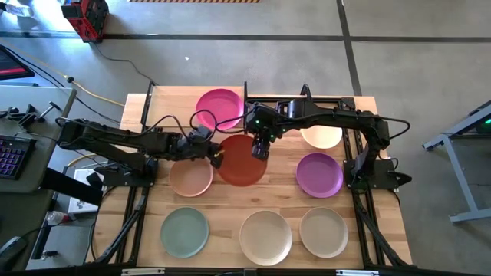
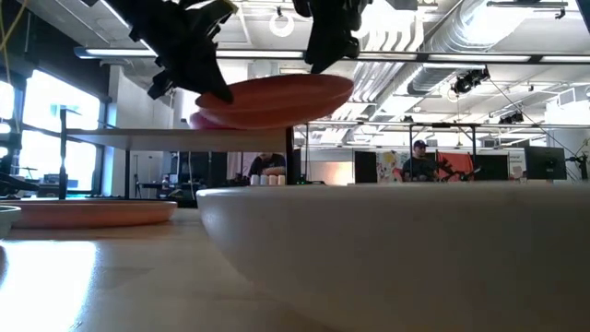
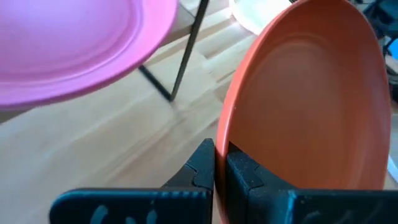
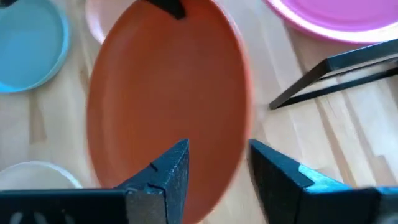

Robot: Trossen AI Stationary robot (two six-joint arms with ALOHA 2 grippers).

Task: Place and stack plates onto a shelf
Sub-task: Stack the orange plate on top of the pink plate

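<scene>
My right gripper should close on the rim of the orange plate (image 1: 242, 161) (image 4: 161, 106) next and take it over from my left gripper, which already holds it by its rim; my right gripper then needs to stack it on the pink plate.
The orange plate (image 1: 242, 161) hangs in the air at the table's middle, in front of the shelf (image 1: 173, 107). A magenta plate (image 1: 220, 109) rests on the shelf's right end. My left gripper (image 1: 217, 156) is shut on the orange plate's left rim. My right gripper (image 1: 261, 146) is open above the plate's right part (image 4: 168, 81). Its fingers (image 4: 168, 177) stand on either side of the rim, and I cannot tell whether they touch it. In the low view the orange plate (image 2: 277, 97) floats just above the level of the shelf board (image 2: 175, 138). My left gripper pinches the orange plate's rim (image 3: 231, 134) on its left side, one finger (image 3: 202, 165) under the plate and one (image 3: 249, 171) inside the bowl. The fingers slant down from the table's left. The plate (image 2: 277, 97) is lifted clear of the table and sits nearly level.
A peach plate (image 1: 190, 176) lies under my left gripper, a purple one (image 1: 319, 174) to the right, a cream one (image 1: 322, 138) beneath the right arm. Mint green (image 1: 184, 231), cream (image 1: 265, 236) and beige (image 1: 323, 231) plates line the near edge. Black shelf posts (image 1: 245, 103) stand close by.
</scene>
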